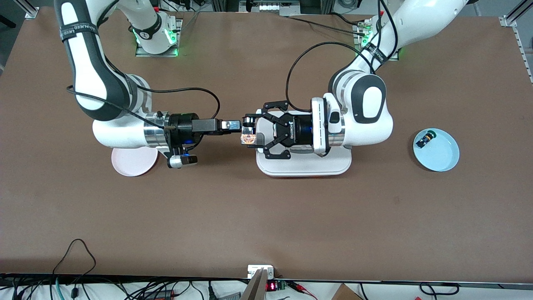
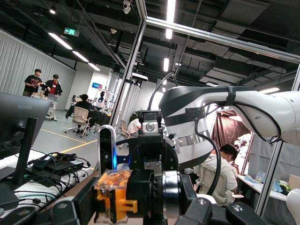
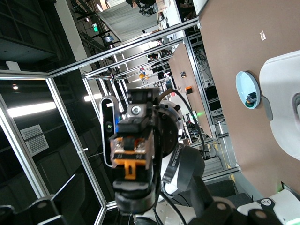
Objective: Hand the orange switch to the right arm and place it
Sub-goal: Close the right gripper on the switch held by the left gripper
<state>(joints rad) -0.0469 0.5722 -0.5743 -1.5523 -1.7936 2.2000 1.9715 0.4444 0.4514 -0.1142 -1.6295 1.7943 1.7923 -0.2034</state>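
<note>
My left gripper has the orange switch. My right gripper should take it over next, grabbing it by its block at the orange tab (image 1: 248, 138) (image 3: 131, 164).
The orange switch (image 1: 248, 138) is a small black block with an orange-amber part. It is held in the air over the table's middle, between the two arms. My left gripper (image 1: 251, 132), the black open-linkage one, is shut on it. The left wrist view shows the switch (image 2: 112, 197) clamped at my left gripper (image 2: 140, 213). My right gripper (image 1: 237, 125), slim and black, is level with the switch and points straight at it, its tips just short of it. In the right wrist view the switch (image 3: 133, 150) faces me and the fingers (image 3: 42, 211) stand wide apart, open and empty.
A white tray (image 1: 304, 166) lies under the left gripper. A pink plate (image 1: 133, 162) lies under my right arm's wrist. A light blue plate (image 1: 439, 156) toward the left arm's end holds a black-and-blue switch with a green cap (image 1: 425, 138).
</note>
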